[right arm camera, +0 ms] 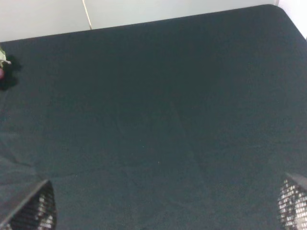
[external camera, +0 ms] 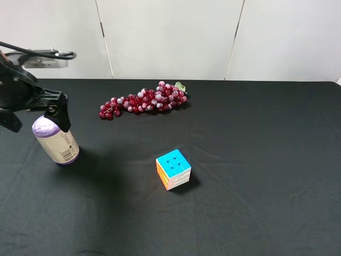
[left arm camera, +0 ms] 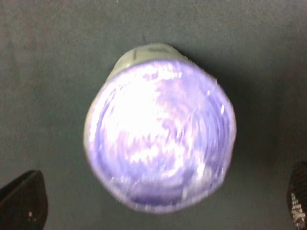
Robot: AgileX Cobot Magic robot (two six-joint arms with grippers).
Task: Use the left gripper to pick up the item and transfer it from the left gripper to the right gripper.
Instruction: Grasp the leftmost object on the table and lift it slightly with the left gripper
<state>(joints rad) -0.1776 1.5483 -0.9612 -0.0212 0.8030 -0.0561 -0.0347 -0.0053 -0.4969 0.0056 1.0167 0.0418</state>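
The fingertips of my left gripper end beside the purple end [external camera: 45, 126] of the roll, above the cream label. My left gripper needs to go lower before it closes on the item.
The item [external camera: 57, 141], a small roll of purple plastic bags with a cream label, stands on the black table [external camera: 240, 160] at the far left. My left gripper [external camera: 36, 118] hangs directly over it, open, with one finger [external camera: 61, 114] beside the roll. In the left wrist view the purple roll [left arm camera: 160, 139] fills the middle, seen from above, and the left gripper [left arm camera: 160, 203] has its fingertips [left arm camera: 21, 201] wide apart on either side. My right gripper [right arm camera: 163, 206] is open and empty over bare black cloth. It does not show in the exterior high view.
A multicoloured puzzle cube [external camera: 173, 169] sits near the table's middle. A bunch of dark red grapes [external camera: 144, 100] lies behind it towards the back. A white wall [external camera: 170, 37] stands behind the table's far edge.
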